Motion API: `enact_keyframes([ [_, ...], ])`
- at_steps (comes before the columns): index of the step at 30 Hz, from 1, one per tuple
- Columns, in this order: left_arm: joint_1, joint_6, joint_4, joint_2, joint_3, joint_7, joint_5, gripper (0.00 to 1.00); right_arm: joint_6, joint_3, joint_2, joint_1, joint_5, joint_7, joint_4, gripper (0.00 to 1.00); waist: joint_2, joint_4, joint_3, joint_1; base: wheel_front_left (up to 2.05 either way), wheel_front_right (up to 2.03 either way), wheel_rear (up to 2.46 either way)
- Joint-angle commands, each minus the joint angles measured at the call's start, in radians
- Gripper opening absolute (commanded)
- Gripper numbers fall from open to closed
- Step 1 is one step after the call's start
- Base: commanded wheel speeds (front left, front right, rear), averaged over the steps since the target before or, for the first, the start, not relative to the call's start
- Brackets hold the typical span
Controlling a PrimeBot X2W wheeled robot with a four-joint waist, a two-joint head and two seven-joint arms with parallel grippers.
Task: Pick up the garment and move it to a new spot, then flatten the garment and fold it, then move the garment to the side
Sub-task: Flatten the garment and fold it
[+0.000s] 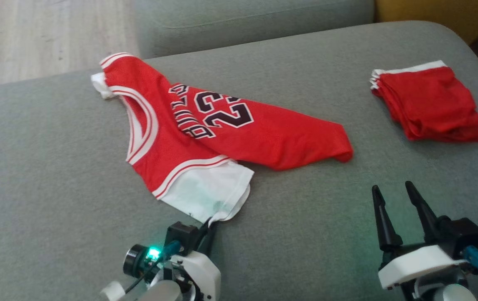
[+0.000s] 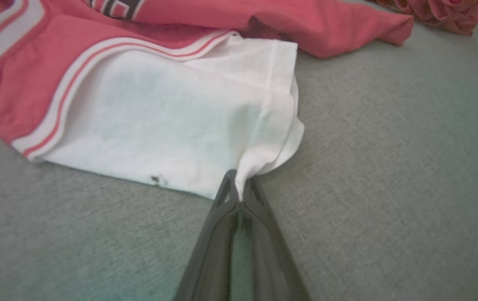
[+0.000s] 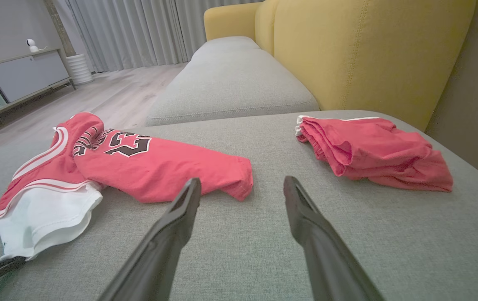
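Observation:
Next, the right gripper pinches the garment's red hem corner, which curls up off the cushion while its body (image 1: 277, 133) lies slack.
The garment (image 1: 222, 125) is a red jersey with white trim, black lettering and a white sleeve, lying crumpled on the grey sofa cushion (image 1: 55, 188). My left gripper (image 1: 212, 223) is shut on the near corner of the white sleeve. In the left wrist view the pinched cloth bunches up between the fingertips of the left gripper (image 2: 240, 188), with the rest of the garment (image 2: 159, 113) spread beyond. My right gripper (image 1: 391, 187) stands open and empty above the cushion, to the right of the garment. In its own view the right gripper (image 3: 241, 184) points at the red hem of the garment (image 3: 151, 167).
A folded pile of red shorts (image 1: 429, 104) lies at the far right of the cushion. Behind it rises the yellow backrest (image 3: 368, 50). A second grey cushion (image 3: 230, 83) adjoins at the back. Wooden floor (image 1: 34, 33) lies beyond the left edge.

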Motion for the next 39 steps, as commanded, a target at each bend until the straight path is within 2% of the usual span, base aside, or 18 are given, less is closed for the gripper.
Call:
enact_keyframes([
  [1, -0.025, 0.014, -0.019, 0.013, 0.037, -0.029, 0.0, 0.0, -0.001, 0.015, -0.007, -0.032, 0.001, -0.01, -0.029, 1.0, 0.0, 0.021, -0.009, 0.0, 0.0, 0.0, 0.0],
  [5, -0.011, 0.046, -0.086, 0.051, 0.075, -0.088, -0.003, 0.0, -0.001, -0.014, -0.007, -0.024, 0.002, -0.01, -0.029, 1.0, 0.0, 0.062, -0.025, 0.0, 0.0, 0.0, 0.0],
  [9, 0.04, 0.101, -0.213, 0.128, 0.132, -0.121, -0.007, 0.0, -0.001, -0.052, -0.007, -0.008, 0.0, -0.011, -0.028, 1.0, 0.0, 0.108, -0.043, 0.0, 0.0, 0.0, 0.0],
  [13, 0.129, 0.162, -0.362, 0.213, 0.181, -0.131, -0.013, 0.0, -0.001, -0.08, -0.007, 0.013, -0.005, -0.009, -0.03, 1.0, 0.0, 0.145, -0.059, 0.0, 0.0, 0.0, 0.0],
  [18, 0.243, 0.224, -0.501, 0.284, 0.215, -0.12, -0.035, 0.0, -0.001, -0.102, -0.007, 0.047, -0.01, -0.006, -0.028, 1.0, 0.0, 0.176, -0.076, 0.0, 0.0, 0.0, 0.0],
  [21, 0.302, 0.255, -0.548, 0.308, 0.234, -0.115, -0.054, 0.0, -0.001, -0.109, -0.007, 0.057, -0.012, -0.004, -0.028, 1.0, 0.0, 0.182, -0.082, 0.0, 0.0, 0.0, 0.0],
  [26, 0.357, 0.28, -0.567, 0.329, 0.261, -0.117, -0.079, 0.0, -0.001, -0.12, -0.007, 0.061, -0.013, 0.001, -0.031, 1.0, 0.0, 0.186, -0.086, 0.0, 0.0, 0.0, 0.0],
  [32, 0.385, 0.275, -0.56, 0.313, 0.273, -0.126, -0.104, 0.0, -0.001, -0.116, -0.007, 0.053, -0.011, 0.005, -0.031, 1.0, 0.0, 0.183, -0.091, 0.0, 0.0, 0.0, 0.0],
  [33, 0.383, 0.271, -0.56, 0.307, 0.273, -0.129, -0.102, 0.12, -0.001, -0.116, -0.007, 0.052, -0.011, 0.005, -0.03, 1.0, 0.0, 0.183, -0.093, 0.0, 0.0, 0.0, 0.0],
  [34, 0.381, 0.268, -0.562, 0.3, 0.273, -0.132, -0.098, 0.49, -0.001, -0.116, -0.007, 0.052, -0.01, 0.004, -0.028, 1.0, 0.0, 0.184, -0.094, 0.0, 0.0, 0.0, 0.0],
  [35, 0.378, 0.265, -0.563, 0.293, 0.272, -0.135, -0.096, 1.0, -0.001, -0.115, -0.007, 0.051, -0.009, 0.004, -0.027, 1.0, 0.0, 0.185, -0.097, 0.0, 0.0, 0.0, 0.0],
  [39, 0.358, 0.232, -0.562, 0.262, 0.269, -0.143, -0.083, 1.0, -0.001, -0.11, -0.007, 0.049, -0.005, 0.0, -0.022, 1.0, 0.0, 0.19, -0.107, 0.0, 0.0, 0.0, 0.0],
])
